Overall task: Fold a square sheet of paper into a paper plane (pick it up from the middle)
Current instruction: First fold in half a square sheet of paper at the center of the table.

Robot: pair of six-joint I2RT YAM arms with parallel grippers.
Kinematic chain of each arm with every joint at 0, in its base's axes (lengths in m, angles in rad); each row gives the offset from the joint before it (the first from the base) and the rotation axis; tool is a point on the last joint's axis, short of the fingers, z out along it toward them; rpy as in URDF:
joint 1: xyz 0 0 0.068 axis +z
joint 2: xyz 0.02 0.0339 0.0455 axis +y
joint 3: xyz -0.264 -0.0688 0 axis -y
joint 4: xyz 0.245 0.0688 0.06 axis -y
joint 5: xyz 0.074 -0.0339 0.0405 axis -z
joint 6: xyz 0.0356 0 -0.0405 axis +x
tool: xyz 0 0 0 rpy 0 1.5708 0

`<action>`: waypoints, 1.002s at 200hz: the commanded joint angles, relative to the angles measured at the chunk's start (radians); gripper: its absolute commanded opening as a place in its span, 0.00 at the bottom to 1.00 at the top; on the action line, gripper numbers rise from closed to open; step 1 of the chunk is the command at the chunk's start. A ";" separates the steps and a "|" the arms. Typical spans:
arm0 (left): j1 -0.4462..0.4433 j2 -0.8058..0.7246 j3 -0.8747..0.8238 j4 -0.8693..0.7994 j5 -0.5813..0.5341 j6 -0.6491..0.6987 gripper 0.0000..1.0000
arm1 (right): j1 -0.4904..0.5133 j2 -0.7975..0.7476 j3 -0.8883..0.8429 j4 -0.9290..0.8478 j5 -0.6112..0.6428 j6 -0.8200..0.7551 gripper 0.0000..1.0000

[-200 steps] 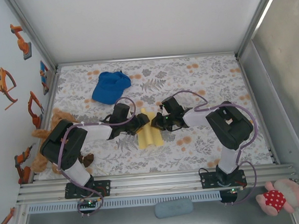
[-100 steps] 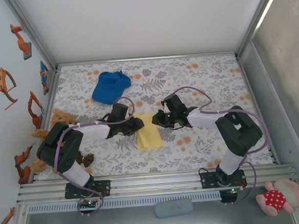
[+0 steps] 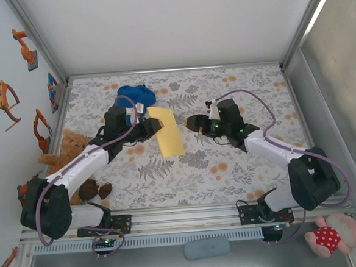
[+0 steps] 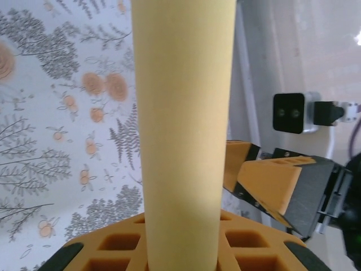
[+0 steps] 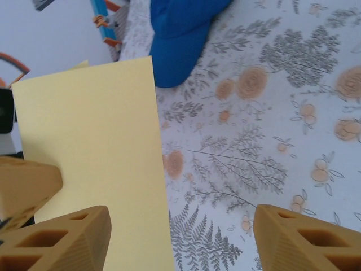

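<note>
My right gripper takes hold of the square sheet of paper (image 3: 167, 129) by the edge opposite my left gripper next, which frees my left gripper to fold.
The square sheet of paper (image 3: 167, 129) is yellow and folded into a long flat oblong, not a pointed paper plane. It hangs above the table between the two arms. My left gripper (image 3: 148, 128) is shut on its left edge. In the left wrist view the paper (image 4: 183, 130) rises as a broad strip from between the orange pads (image 4: 101, 248). My right gripper (image 3: 192, 123) stands open just right of the sheet. In the right wrist view the paper (image 5: 96, 158) reaches in front of the left fingertip (image 5: 62, 240), and nothing lies between the jaws of the gripper (image 5: 180, 243).
A blue cap (image 3: 135, 95) lies at the far left behind the left arm, blue cap (image 5: 180, 34) beyond the paper. A brown teddy bear (image 3: 69, 147) sits at the left edge. Metal frame walls enclose the floral tablecloth (image 3: 241, 166). A pink plush toy (image 3: 332, 236) lies outside, near right.
The left gripper closed on the paper and lifted it up and away from the table. The right gripper opened, let go of the sheet and drew back to the right.
</note>
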 commanded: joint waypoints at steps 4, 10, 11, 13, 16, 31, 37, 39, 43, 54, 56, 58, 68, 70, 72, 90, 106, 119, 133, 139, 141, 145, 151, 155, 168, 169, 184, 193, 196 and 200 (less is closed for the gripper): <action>0.034 -0.025 0.040 0.068 0.159 -0.047 0.25 | 0.000 -0.005 0.007 0.122 -0.122 0.020 0.71; 0.040 -0.023 0.048 0.072 0.176 -0.055 0.25 | -0.001 -0.001 0.008 0.151 -0.144 0.033 0.71; 0.041 -0.024 0.049 0.074 0.178 -0.056 0.25 | -0.001 0.001 0.009 0.156 -0.146 0.034 0.72; 0.043 -0.023 0.051 0.076 0.184 -0.060 0.26 | -0.001 0.004 0.011 0.167 -0.151 0.040 0.72; 0.046 -0.024 0.054 0.080 0.190 -0.066 0.25 | -0.001 0.008 0.011 0.186 -0.163 0.048 0.72; 0.059 -0.019 0.060 0.118 0.225 -0.098 0.26 | -0.002 0.039 0.024 0.265 -0.214 0.092 0.72; 0.063 -0.016 0.061 0.140 0.239 -0.115 0.26 | -0.001 0.051 0.035 0.284 -0.238 0.101 0.72; 0.064 -0.015 0.060 0.148 0.243 -0.120 0.25 | 0.000 0.056 0.037 0.289 -0.246 0.103 0.72; 0.066 -0.013 0.061 0.164 0.250 -0.130 0.26 | -0.001 0.064 0.045 0.295 -0.257 0.107 0.72; 0.070 -0.005 0.063 0.199 0.268 -0.156 0.26 | -0.001 0.083 0.059 0.297 -0.267 0.111 0.72; 0.069 -0.003 0.065 0.202 0.270 -0.159 0.26 | -0.002 0.086 0.062 0.298 -0.271 0.112 0.72; 0.070 -0.002 0.064 0.207 0.272 -0.162 0.26 | -0.003 0.090 0.064 0.298 -0.274 0.112 0.72; 0.071 0.006 0.066 0.222 0.279 -0.173 0.26 | -0.002 0.105 0.074 0.303 -0.288 0.118 0.72; 0.070 0.009 0.066 0.225 0.280 -0.174 0.25 | -0.002 0.107 0.075 0.305 -0.292 0.121 0.72; 0.070 0.009 0.066 0.227 0.280 -0.177 0.26 | -0.001 0.109 0.076 0.308 -0.293 0.124 0.72; 0.071 0.023 0.066 0.237 0.284 -0.181 0.26 | -0.003 0.125 0.077 0.373 -0.321 0.163 0.72; 0.073 0.033 0.066 0.239 0.287 -0.183 0.26 | -0.002 0.144 0.081 0.439 -0.350 0.207 0.72; 0.074 0.041 0.066 0.242 0.292 -0.185 0.25 | 0.000 0.154 0.085 0.474 -0.365 0.234 0.69; 0.080 0.045 0.068 0.225 0.291 -0.175 0.25 | -0.002 0.157 0.089 0.477 -0.376 0.238 0.64; 0.083 0.044 0.068 0.214 0.292 -0.168 0.25 | -0.002 0.156 0.090 0.477 -0.378 0.238 0.62; 0.085 0.045 0.067 0.210 0.291 -0.165 0.25 | -0.002 0.156 0.090 0.477 -0.378 0.237 0.62; 0.088 0.045 0.069 0.195 0.291 -0.156 0.25 | -0.002 0.154 0.090 0.476 -0.378 0.236 0.60; 0.092 0.041 0.072 0.169 0.291 -0.138 0.25 | -0.003 0.151 0.090 0.477 -0.379 0.236 0.58; 0.096 0.040 0.073 0.150 0.290 -0.126 0.25 | -0.006 0.150 0.090 0.477 -0.379 0.237 0.57; 0.106 0.035 0.074 0.102 0.289 -0.096 0.25 | -0.014 0.148 0.086 0.477 -0.382 0.243 0.54; 0.107 0.035 0.074 0.100 0.290 -0.094 0.25 | -0.015 0.148 0.087 0.477 -0.383 0.244 0.54; 0.112 0.032 0.072 0.071 0.289 -0.076 0.25 | -0.019 0.146 0.082 0.476 -0.386 0.246 0.50; 0.113 0.033 0.071 0.062 0.289 -0.068 0.25 | -0.019 0.143 0.082 0.477 -0.390 0.244 0.48; 0.113 0.033 0.071 0.056 0.290 -0.066 0.25 | -0.019 0.142 0.080 0.476 -0.392 0.244 0.48; 0.115 0.033 0.071 0.053 0.289 -0.063 0.25 | -0.019 0.140 0.081 0.477 -0.393 0.245 0.46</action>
